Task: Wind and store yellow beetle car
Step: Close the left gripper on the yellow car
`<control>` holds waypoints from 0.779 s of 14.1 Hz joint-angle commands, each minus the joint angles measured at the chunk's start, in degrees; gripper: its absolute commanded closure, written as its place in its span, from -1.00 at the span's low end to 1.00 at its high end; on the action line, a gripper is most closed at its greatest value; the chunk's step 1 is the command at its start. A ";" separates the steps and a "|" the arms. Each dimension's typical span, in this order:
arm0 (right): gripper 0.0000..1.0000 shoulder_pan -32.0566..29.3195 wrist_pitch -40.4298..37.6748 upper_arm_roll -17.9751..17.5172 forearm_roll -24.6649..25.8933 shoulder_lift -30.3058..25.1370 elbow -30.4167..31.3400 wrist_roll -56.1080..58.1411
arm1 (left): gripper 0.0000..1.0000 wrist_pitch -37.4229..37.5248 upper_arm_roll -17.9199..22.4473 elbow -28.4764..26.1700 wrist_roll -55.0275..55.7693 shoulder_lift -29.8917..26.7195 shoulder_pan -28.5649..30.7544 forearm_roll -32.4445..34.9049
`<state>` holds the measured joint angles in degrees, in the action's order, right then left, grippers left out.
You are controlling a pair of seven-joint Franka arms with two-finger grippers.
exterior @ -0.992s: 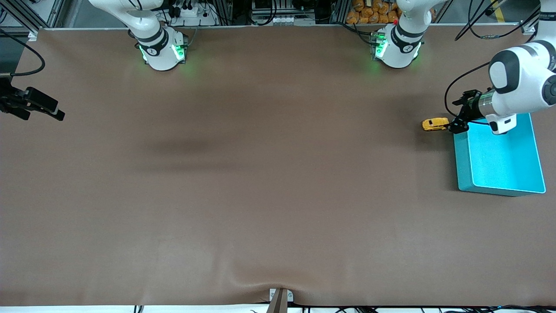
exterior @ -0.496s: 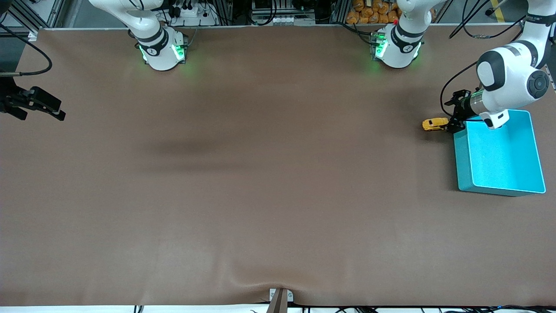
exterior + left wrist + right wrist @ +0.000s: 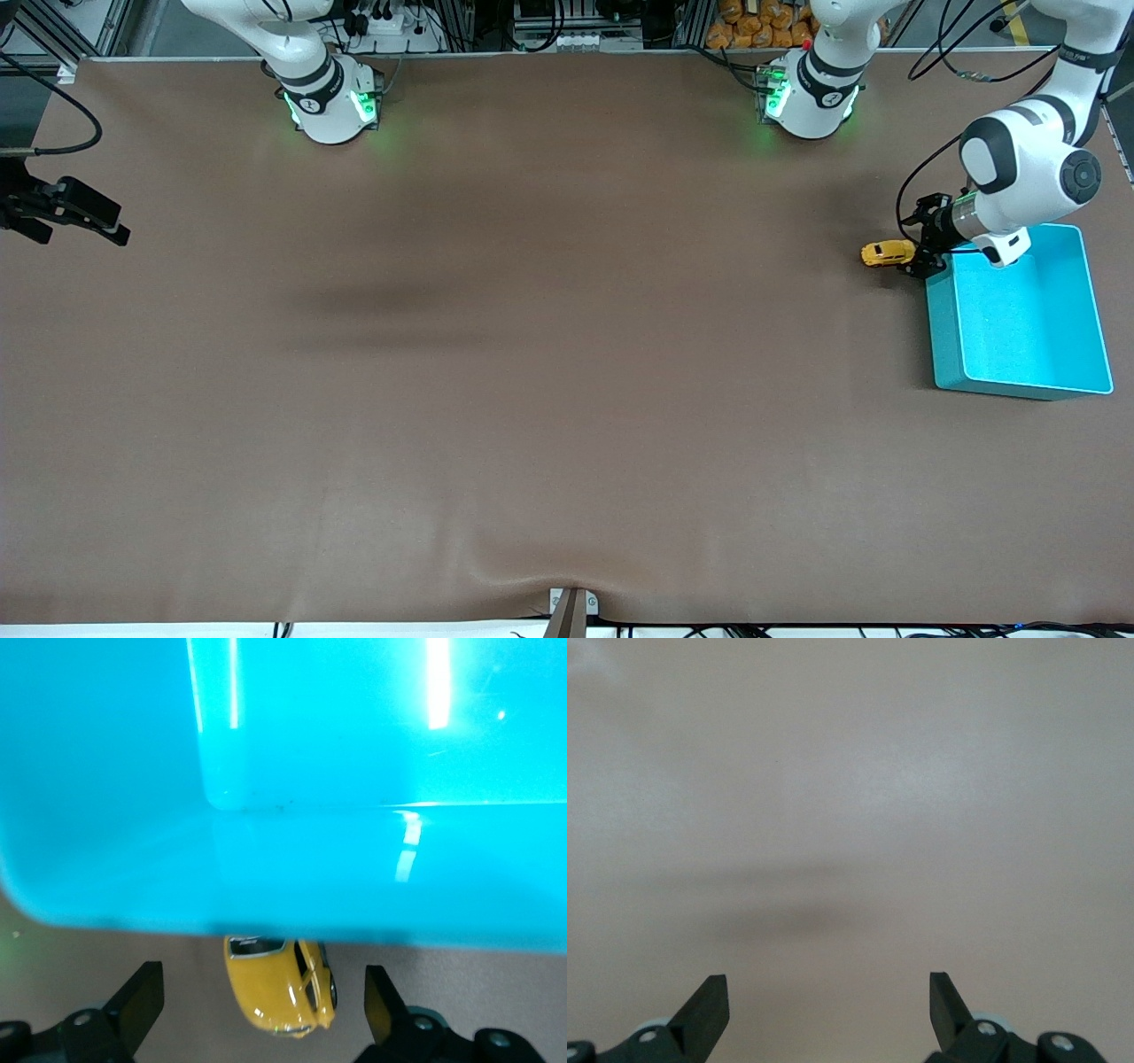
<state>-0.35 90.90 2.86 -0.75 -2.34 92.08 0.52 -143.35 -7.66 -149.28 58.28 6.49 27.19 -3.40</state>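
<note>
My left gripper grabs the door sides of the yellow beetle car [image 3: 887,253] next, to store the car in the teal bin [image 3: 1019,310].
The yellow beetle car [image 3: 887,253] sits on the brown table beside the teal bin [image 3: 1019,310], at the bin's corner toward the robots' bases. My left gripper [image 3: 921,250] is open low at the car, between it and the bin. In the left wrist view the car [image 3: 279,983] lies between the two spread fingers [image 3: 142,1001], untouched, with the bin wall [image 3: 283,868] just past it. My right gripper [image 3: 84,217] is open and empty, waiting over the table's edge at the right arm's end.
The teal bin has nothing in it. The brown mat [image 3: 532,354] covers the whole table. A small bracket [image 3: 571,607] sits at the table's edge nearest the front camera.
The left arm's wrist has come down lower, and the gripper has shifted slightly toward the car. The car, bin and right arm have not moved.
</note>
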 commanded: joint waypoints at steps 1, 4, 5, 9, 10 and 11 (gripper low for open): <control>-1.00 -1.06 -0.81 -1.01 0.66 0.49 -1.03 -0.17 | -1.00 -2.89 -0.42 -0.49 0.17 1.50 0.32 -1.35; -1.00 -1.06 -0.90 -1.01 0.57 0.58 -0.94 -0.17 | -1.00 -3.07 -0.42 -0.49 0.17 2.21 0.32 -1.35; -1.00 -1.15 -0.90 -1.01 0.66 0.58 -0.94 -0.17 | -1.00 -3.86 -0.42 -0.49 0.17 2.74 0.32 -1.35; -1.00 -1.41 -0.81 -1.10 0.66 0.67 -0.94 -0.17 | 1.00 -6.06 -0.42 -0.40 4.19 3.62 0.24 -1.26; -1.00 -1.41 -0.81 -1.10 0.66 0.67 -0.94 -0.17 | 1.00 -6.06 -0.51 -0.31 4.56 3.27 0.15 -1.26; -1.00 -1.41 -0.90 -1.10 0.66 0.67 -0.94 -0.08 | 1.00 -5.98 -0.60 -0.40 4.74 2.83 0.15 -1.26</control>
<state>-0.54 90.71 2.84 -0.75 -2.19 92.09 0.52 -148.52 -7.71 -149.32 61.92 10.22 27.18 -3.46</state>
